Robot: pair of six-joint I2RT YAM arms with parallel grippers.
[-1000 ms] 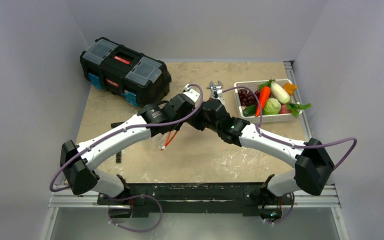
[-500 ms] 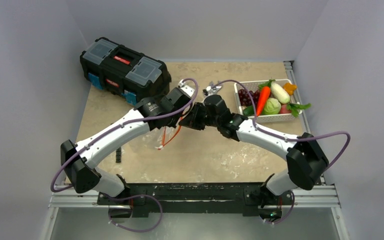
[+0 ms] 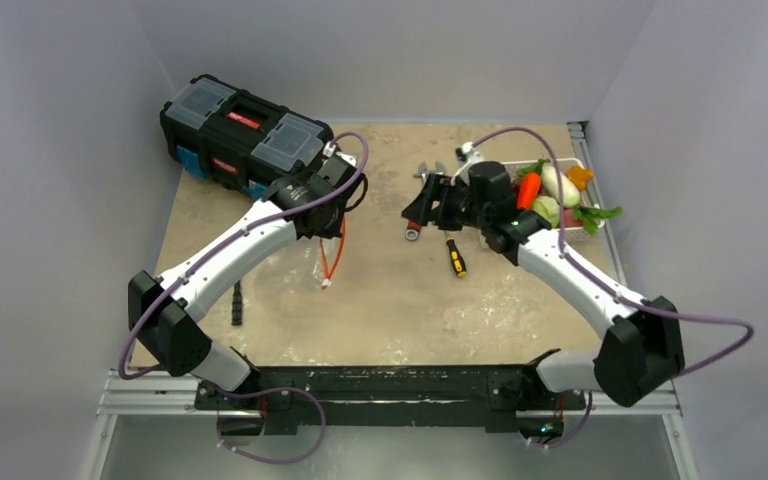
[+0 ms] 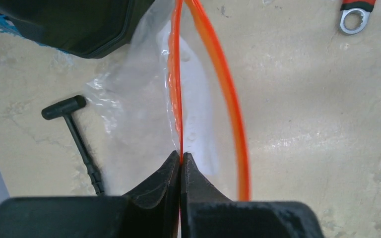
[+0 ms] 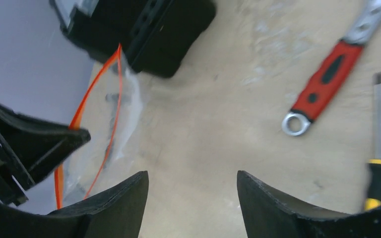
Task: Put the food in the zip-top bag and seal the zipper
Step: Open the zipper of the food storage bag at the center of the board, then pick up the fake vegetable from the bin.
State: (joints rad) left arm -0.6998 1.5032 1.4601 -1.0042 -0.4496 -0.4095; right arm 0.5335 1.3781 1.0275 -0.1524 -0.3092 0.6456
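I need to grab across the body of the carrot next with my right gripper, away from the carrot's leafy end. That leafy end then goes into the zip-top bag (image 3: 310,268) first.
The clear zip-top bag (image 4: 129,99) hangs from my left gripper (image 4: 180,154), which is shut on one side of its orange zipper (image 4: 176,74). The strip's other side bows away, so the mouth gapes. In the top view the left gripper (image 3: 338,207) sits beside the toolbox with the bag (image 3: 310,268) trailing toward the table. My right gripper (image 5: 192,181) is open and empty above bare table, in the top view (image 3: 418,212) over the wrench. The food lies in the white basket (image 3: 572,233): carrot (image 3: 528,188), radish (image 3: 560,185), cabbage (image 3: 547,209), greens (image 3: 596,213). My right arm hides part of it.
A black toolbox (image 3: 250,140) stands at the back left, close to the bag. A red-handled wrench (image 5: 327,84) and a yellow-black screwdriver (image 5: 377,166) lie mid-table beside my right gripper. A black hammer (image 4: 74,129) lies left of the bag.
My right gripper has opened, let go of the bag and swung right toward the basket. My left gripper has shut on the zipper and carried the bag left toward the toolbox.
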